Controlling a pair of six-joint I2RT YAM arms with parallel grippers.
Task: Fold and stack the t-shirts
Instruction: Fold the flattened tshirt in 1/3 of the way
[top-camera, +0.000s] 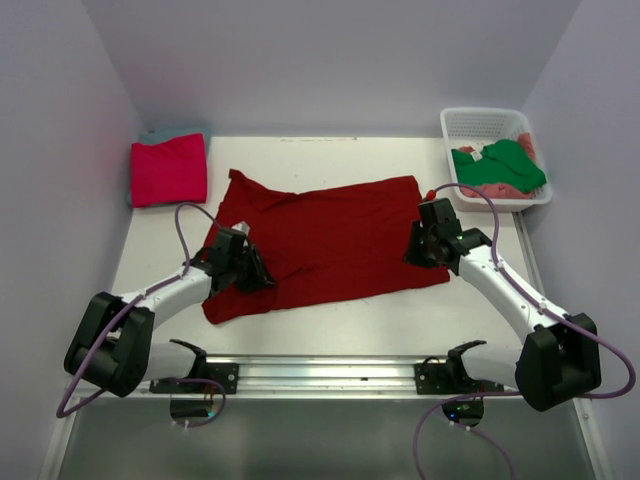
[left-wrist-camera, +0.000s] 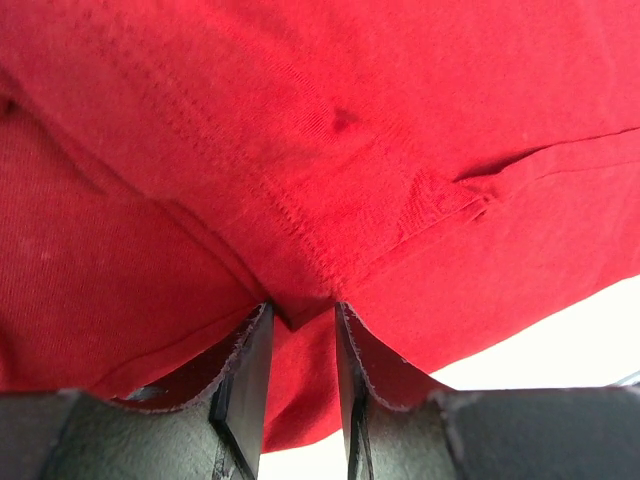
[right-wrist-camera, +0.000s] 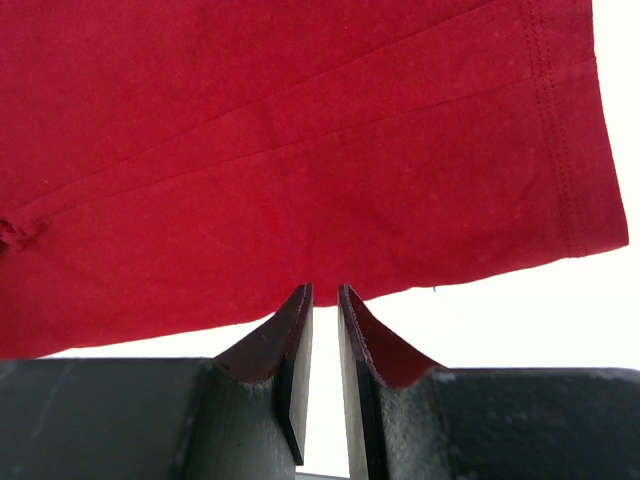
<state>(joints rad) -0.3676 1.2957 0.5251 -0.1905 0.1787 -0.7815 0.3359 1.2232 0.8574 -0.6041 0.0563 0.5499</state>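
The fold's pointed end reaches down past the ends of the fingers on either side, so the left gripper needs to close on the fold.
A dark red t-shirt (top-camera: 330, 235) lies spread flat in the middle of the table. My left gripper (top-camera: 255, 272) rests low on its near left part. In the left wrist view the left gripper (left-wrist-camera: 302, 308) has its jaws apart, with a fold of the red cloth (left-wrist-camera: 330, 120) lying loose between the tips. My right gripper (top-camera: 418, 250) sits at the shirt's right edge. In the right wrist view the right gripper (right-wrist-camera: 325, 288) shows a narrow gap with bare table in it, its tips at the shirt's edge (right-wrist-camera: 300, 130). A folded magenta-pink t-shirt (top-camera: 168, 170) lies on a teal t-shirt (top-camera: 170, 133).
A white lattice basket (top-camera: 480, 113) stands at the back right, holding a green t-shirt (top-camera: 500, 165) and a salmon-pink t-shirt (top-camera: 510, 189). Walls close in the left, back and right sides. The arms' mounting rail (top-camera: 320, 372) runs along the near edge.
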